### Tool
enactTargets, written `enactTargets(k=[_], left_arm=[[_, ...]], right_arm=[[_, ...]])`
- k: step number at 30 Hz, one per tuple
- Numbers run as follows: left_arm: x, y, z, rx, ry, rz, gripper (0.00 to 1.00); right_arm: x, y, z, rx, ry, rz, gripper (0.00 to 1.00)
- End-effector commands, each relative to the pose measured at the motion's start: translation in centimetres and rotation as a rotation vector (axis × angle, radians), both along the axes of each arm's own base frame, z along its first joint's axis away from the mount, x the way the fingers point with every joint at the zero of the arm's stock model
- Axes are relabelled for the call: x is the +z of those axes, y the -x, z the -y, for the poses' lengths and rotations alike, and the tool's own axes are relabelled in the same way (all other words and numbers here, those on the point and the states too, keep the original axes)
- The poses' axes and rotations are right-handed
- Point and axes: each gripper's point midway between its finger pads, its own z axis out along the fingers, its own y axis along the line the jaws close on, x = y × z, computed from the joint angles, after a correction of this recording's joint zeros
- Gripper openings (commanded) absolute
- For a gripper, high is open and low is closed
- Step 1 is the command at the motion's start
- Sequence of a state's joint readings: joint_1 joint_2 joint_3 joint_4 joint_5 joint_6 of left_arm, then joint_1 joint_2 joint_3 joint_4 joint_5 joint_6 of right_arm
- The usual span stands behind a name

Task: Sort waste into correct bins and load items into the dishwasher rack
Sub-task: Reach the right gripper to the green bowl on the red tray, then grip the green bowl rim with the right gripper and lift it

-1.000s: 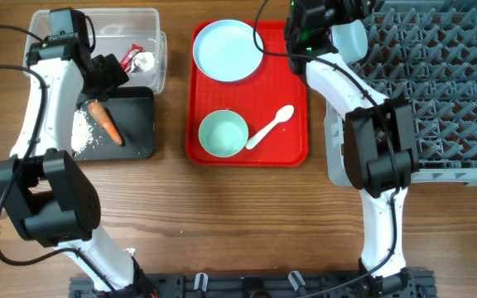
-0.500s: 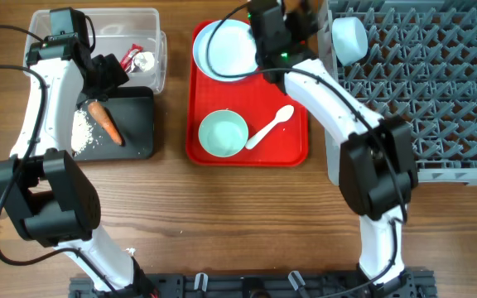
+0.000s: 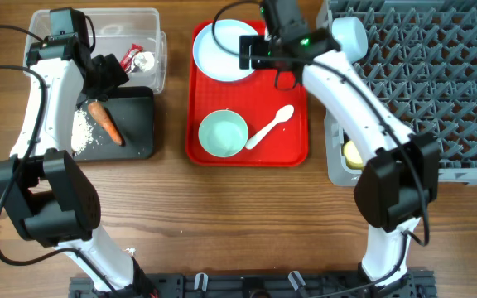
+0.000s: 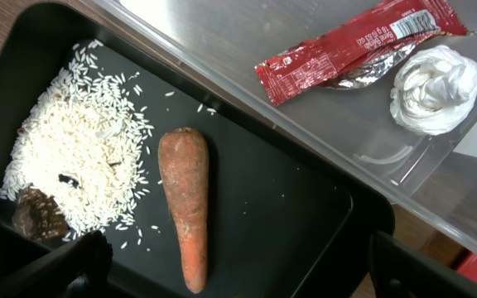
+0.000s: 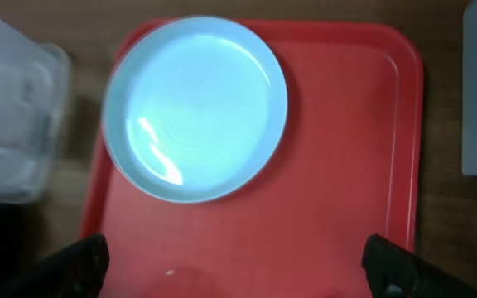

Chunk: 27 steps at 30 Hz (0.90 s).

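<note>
The robot's right gripper will next grab one side of the bowl's rim and leave the bowl's body free, so it can stand the green bowl (image 3: 223,134) tilted in the dishwasher rack.
A red tray (image 3: 296,124) holds a light blue plate (image 3: 222,54), a green bowl (image 3: 223,134) and a white spoon (image 3: 270,127). A pale cup (image 3: 349,35) sits at the far-left corner of the grey dishwasher rack (image 3: 437,91). My right gripper (image 3: 255,51) is open and empty above the tray, at the plate's right edge. In the right wrist view it (image 5: 238,269) hovers over the tray (image 5: 346,165) below the plate (image 5: 195,108). My left gripper (image 3: 106,73) is open and empty, over the carrot (image 4: 185,199) in the black bin (image 4: 296,223).
The black bin (image 3: 139,124) also holds rice (image 3: 83,130) and a dark lump (image 4: 38,211). The clear bin (image 3: 151,33) holds a red wrapper (image 4: 346,50) and a white crumpled tissue (image 4: 435,87). A yellowish object (image 3: 352,153) lies at the rack's front-left corner.
My right gripper has left the cup in the rack and swung left, over the red tray by the plate. The left arm has not moved.
</note>
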State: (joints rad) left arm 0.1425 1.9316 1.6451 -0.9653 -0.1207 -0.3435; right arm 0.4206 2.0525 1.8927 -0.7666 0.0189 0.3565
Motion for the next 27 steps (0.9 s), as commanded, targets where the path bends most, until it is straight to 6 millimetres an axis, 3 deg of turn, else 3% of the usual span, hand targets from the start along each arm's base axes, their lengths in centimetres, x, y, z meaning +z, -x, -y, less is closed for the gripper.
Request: enactTargets(k=[1, 6, 9, 13, 19, 27], left_arm=[[1.2, -0.3, 0.1, 0.005, 0.003, 0.032, 1.00], [1.2, -0.3, 0.1, 0.005, 0.003, 0.032, 1.00], [1.2, -0.2, 0.1, 0.005, 0.003, 0.032, 1.00], [1.2, -0.2, 0.1, 0.005, 0.003, 0.032, 1.00], [1.2, -0.2, 0.1, 0.005, 0.003, 0.032, 1.00], [1.2, -0.2, 0.1, 0.005, 0.003, 0.032, 1.00]], right_arm=[[5.1, 0.2, -0.3, -0.003, -0.146, 0.014, 1.00], [1.1, 5.4, -1.8, 0.119, -0.123, -0.230, 1.00], [-1.2, 7.5, -2.0, 0.134, -0.057, -0.328, 1.00], [-3.0, 8.7, -3.3, 0.218, 0.017, -0.345, 1.00], [-7.0, 9.7, -2.9, 0.203, 0.193, -0.321, 0.98], [-12.1, 11.4, -3.4, 0.360, 0.214, -0.333, 0.79]])
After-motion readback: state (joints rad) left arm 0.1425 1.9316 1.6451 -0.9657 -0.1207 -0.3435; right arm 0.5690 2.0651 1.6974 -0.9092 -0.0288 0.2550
